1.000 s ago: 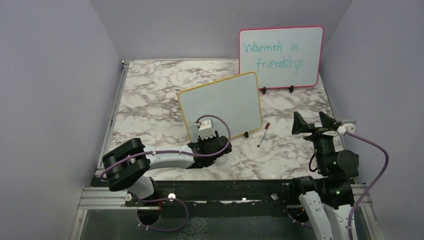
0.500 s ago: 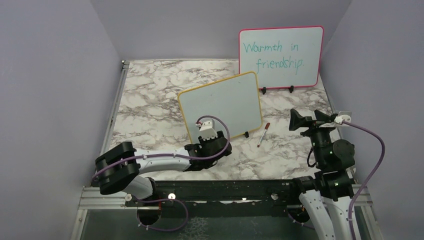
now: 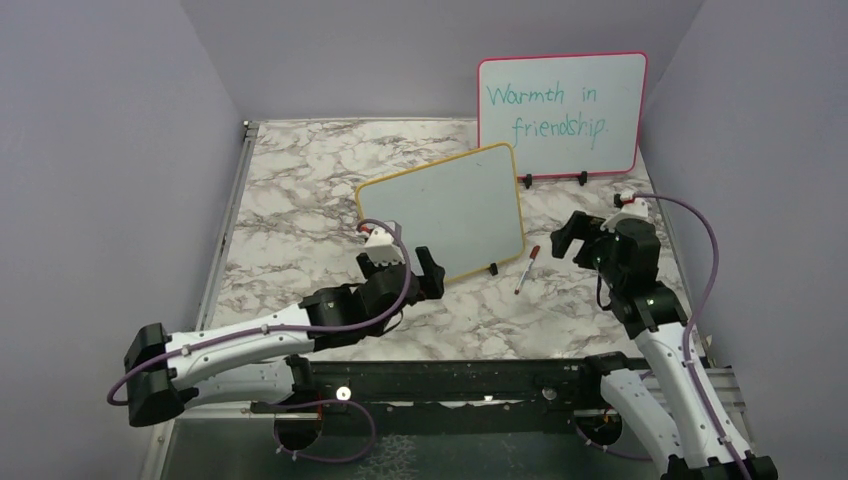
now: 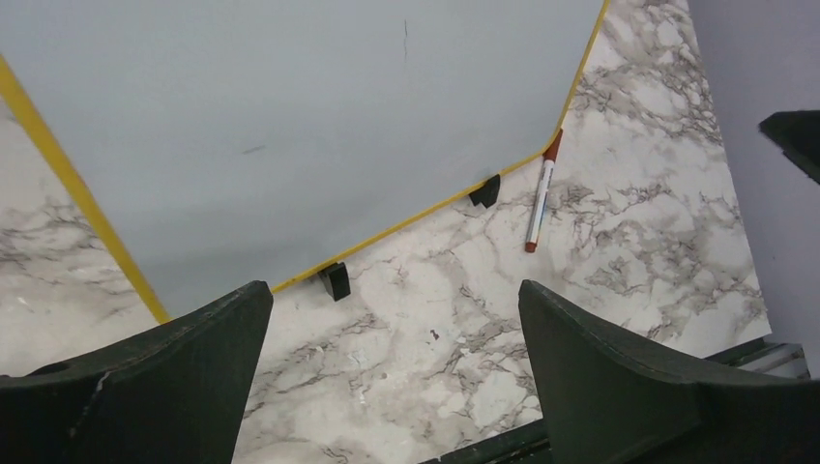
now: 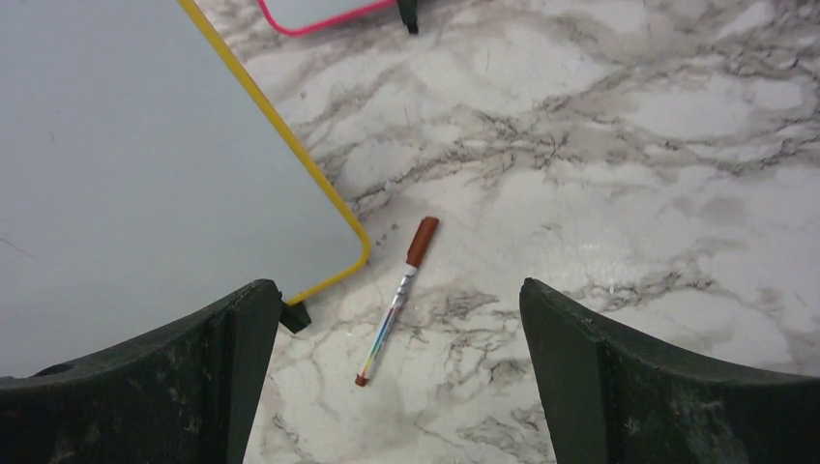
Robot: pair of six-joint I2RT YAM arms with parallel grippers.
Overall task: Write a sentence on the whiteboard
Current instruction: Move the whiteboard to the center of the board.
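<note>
My right gripper should next grab the marker pen by its white body (image 3: 524, 274) (image 5: 390, 320). The red-brown cap then stays free for my left gripper to pull off for writing.
The whiteboard (image 3: 440, 208) with the yellow frame stands tilted on black clip feet at mid-table. Its face (image 4: 290, 126) carries no sentence, only a couple of faint marks. My left gripper (image 3: 400, 272) hovers high in front of its lower edge, open and empty (image 4: 395, 295). A thin marker pen (image 3: 527, 268) with a red-brown cap lies on the marble right of the board. Above the pen (image 5: 396, 300), my right gripper (image 3: 578, 240) points down, open wide (image 5: 396, 287) and holding nothing. The board's lower right corner (image 5: 126, 145) shows beside it.
A pink-framed board (image 3: 560, 115) with teal writing stands at the back right, its bottom edge (image 5: 319, 14) just behind the pen. Purple walls close in both sides. A black rail (image 3: 450, 380) runs along the near table edge.
My left gripper has opened and risen well up from near the board's lower edge. My right arm has swung forward and down over the pen.
</note>
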